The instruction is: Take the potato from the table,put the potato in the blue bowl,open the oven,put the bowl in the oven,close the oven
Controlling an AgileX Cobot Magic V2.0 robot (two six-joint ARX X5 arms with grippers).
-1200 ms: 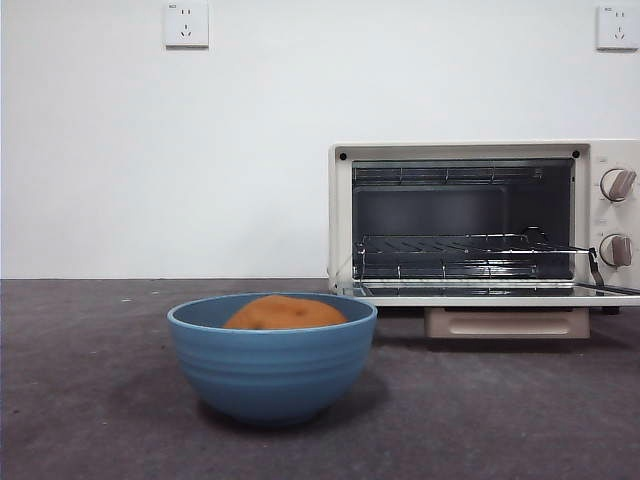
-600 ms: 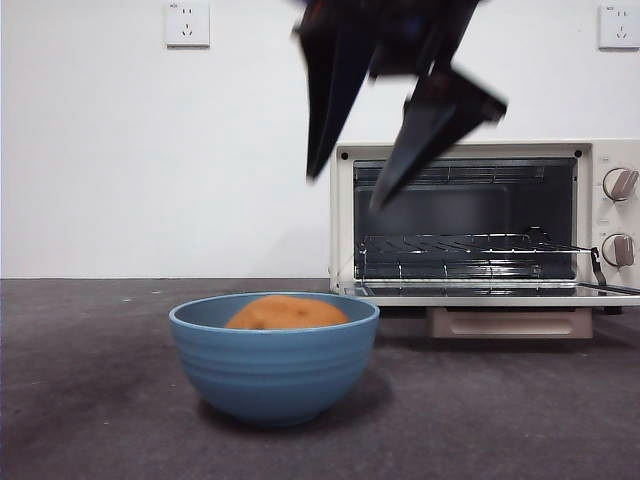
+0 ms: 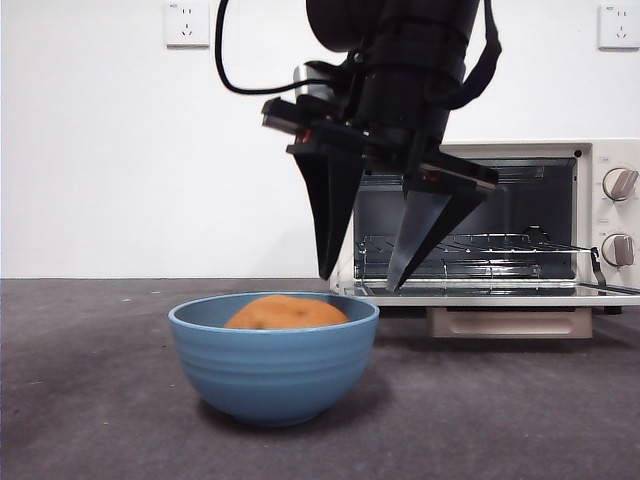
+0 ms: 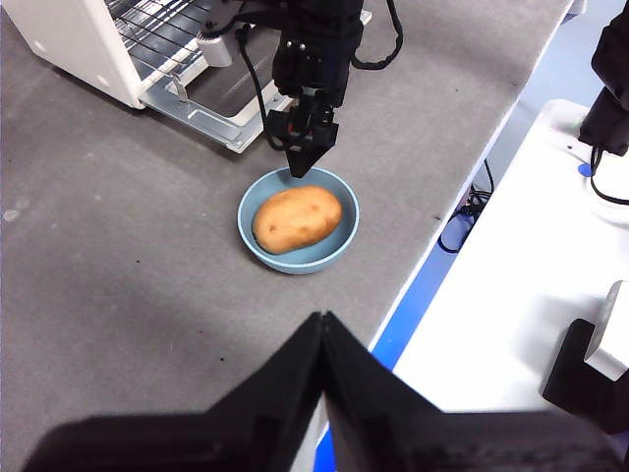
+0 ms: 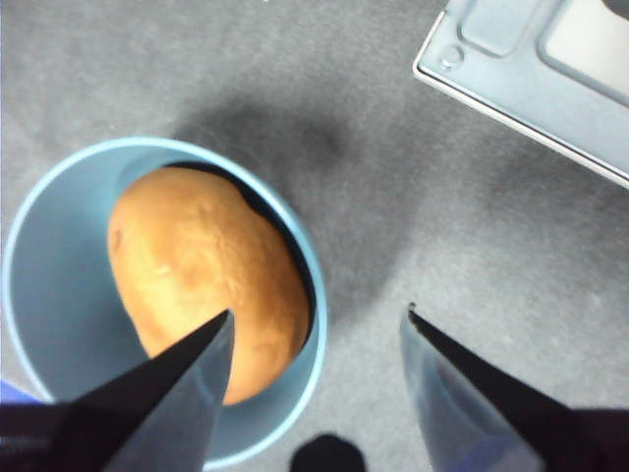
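My right gripper next needs to grab the bowl by its rim (image 3: 366,304). Then it can put the blue bowl with the potato in the oven (image 3: 480,215).
The orange-brown potato (image 3: 285,312) (image 4: 297,218) (image 5: 206,270) lies inside the blue bowl (image 3: 272,370) (image 4: 344,241) (image 5: 49,295), which stands on the table (image 3: 90,400) in front of the oven (image 3: 480,215) (image 4: 79,39). The oven door (image 3: 490,293) (image 5: 531,69) hangs open and flat. My right gripper (image 3: 358,284) (image 5: 319,311) (image 4: 298,172) hovers open just above the bowl's oven-side rim, one jaw over the potato and the other outside the bowl. My left gripper (image 4: 322,315) is shut on nothing, high above the table edge and far from the bowl.
A wire rack (image 3: 460,243) sits inside the oven, and two knobs (image 3: 617,184) are on its right side. A tan handle (image 3: 507,322) shows under the open door. The table edge (image 4: 462,187) runs near the bowl, with a white surface (image 4: 531,256) beyond.
The right arm came into the front view from above and dropped toward the bowl, jaws spread. Bowl, potato and oven have stayed put.
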